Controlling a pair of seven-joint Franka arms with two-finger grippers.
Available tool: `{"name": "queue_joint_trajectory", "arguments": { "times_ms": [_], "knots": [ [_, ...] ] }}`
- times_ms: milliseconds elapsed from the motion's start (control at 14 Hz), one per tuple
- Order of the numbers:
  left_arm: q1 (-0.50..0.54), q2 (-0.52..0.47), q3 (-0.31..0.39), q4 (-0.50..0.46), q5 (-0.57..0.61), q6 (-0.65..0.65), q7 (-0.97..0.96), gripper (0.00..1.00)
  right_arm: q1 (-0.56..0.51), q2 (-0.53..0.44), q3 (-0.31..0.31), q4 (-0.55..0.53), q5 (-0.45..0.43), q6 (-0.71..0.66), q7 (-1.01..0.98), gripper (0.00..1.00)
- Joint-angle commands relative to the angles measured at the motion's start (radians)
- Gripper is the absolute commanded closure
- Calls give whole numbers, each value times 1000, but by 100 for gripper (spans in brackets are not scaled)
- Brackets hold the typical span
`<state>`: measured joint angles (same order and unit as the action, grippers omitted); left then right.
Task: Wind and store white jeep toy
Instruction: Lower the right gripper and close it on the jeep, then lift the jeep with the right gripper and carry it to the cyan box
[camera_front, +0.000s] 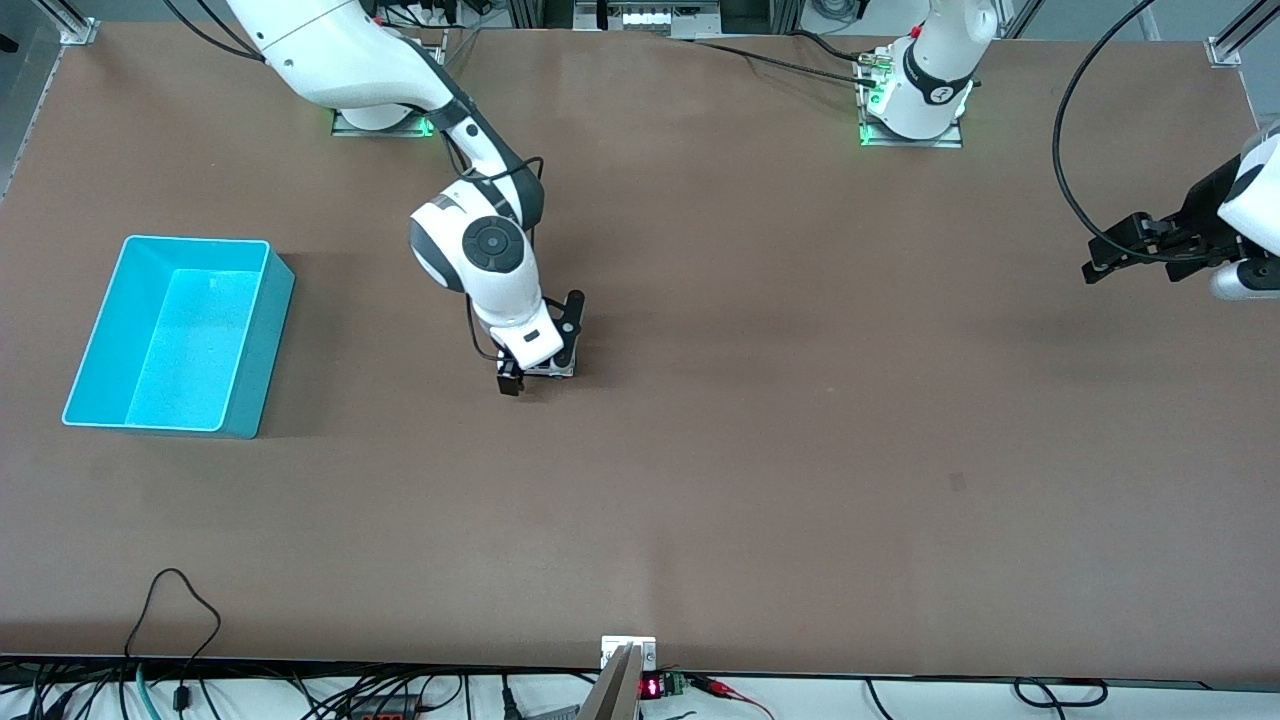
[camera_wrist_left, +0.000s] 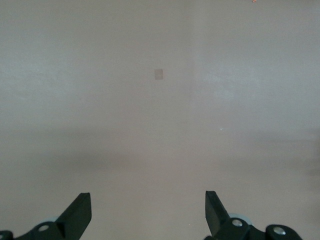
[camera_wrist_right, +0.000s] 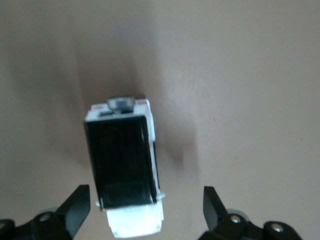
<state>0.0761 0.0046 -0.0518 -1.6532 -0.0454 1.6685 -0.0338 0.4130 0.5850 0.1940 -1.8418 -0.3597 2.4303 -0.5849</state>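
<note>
My right gripper isn't ready to close yet: the roof is ahead of its fingers in the right wrist view. It should move toward the roof before it closes on the white jeep's black roof (camera_wrist_right: 120, 160).
The white jeep toy (camera_wrist_right: 122, 165), white with a black roof, stands on the brown table. My right gripper (camera_wrist_right: 145, 205) is open, low over it, with one finger on each side of the car and not touching it. In the front view the right gripper (camera_front: 541, 347) covers most of the jeep (camera_front: 556, 371), which shows only as a sliver near the table's middle. My left gripper (camera_front: 1130, 255) is open and empty, waiting in the air at the left arm's end of the table. The left wrist view shows it (camera_wrist_left: 148, 210) over bare table.
An empty cyan bin (camera_front: 195, 240) stands at the right arm's end of the table, well apart from the jeep. Cables hang along the table edge nearest the front camera.
</note>
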Motion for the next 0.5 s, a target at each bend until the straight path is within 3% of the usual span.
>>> {"name": "queue_joint_trajectory", "arguments": {
  "times_ms": [0, 286, 357, 429],
  "knots": [
    [2, -15, 1, -3, -4, -15, 20, 0, 21, 19, -10, 24, -12, 25, 19, 0],
    [2, -15, 7, -4, -4, -15, 20, 0, 30, 41, -10, 24, -13, 48, 33, 0],
    [2, -15, 7, -4, -4, -15, 20, 0, 36, 45, -10, 24, -16, 55, 54, 2],
    [4, -15, 7, -4, -4, -15, 20, 0, 38, 52, -10, 24, -16, 58, 56, 11]
  ]
}}
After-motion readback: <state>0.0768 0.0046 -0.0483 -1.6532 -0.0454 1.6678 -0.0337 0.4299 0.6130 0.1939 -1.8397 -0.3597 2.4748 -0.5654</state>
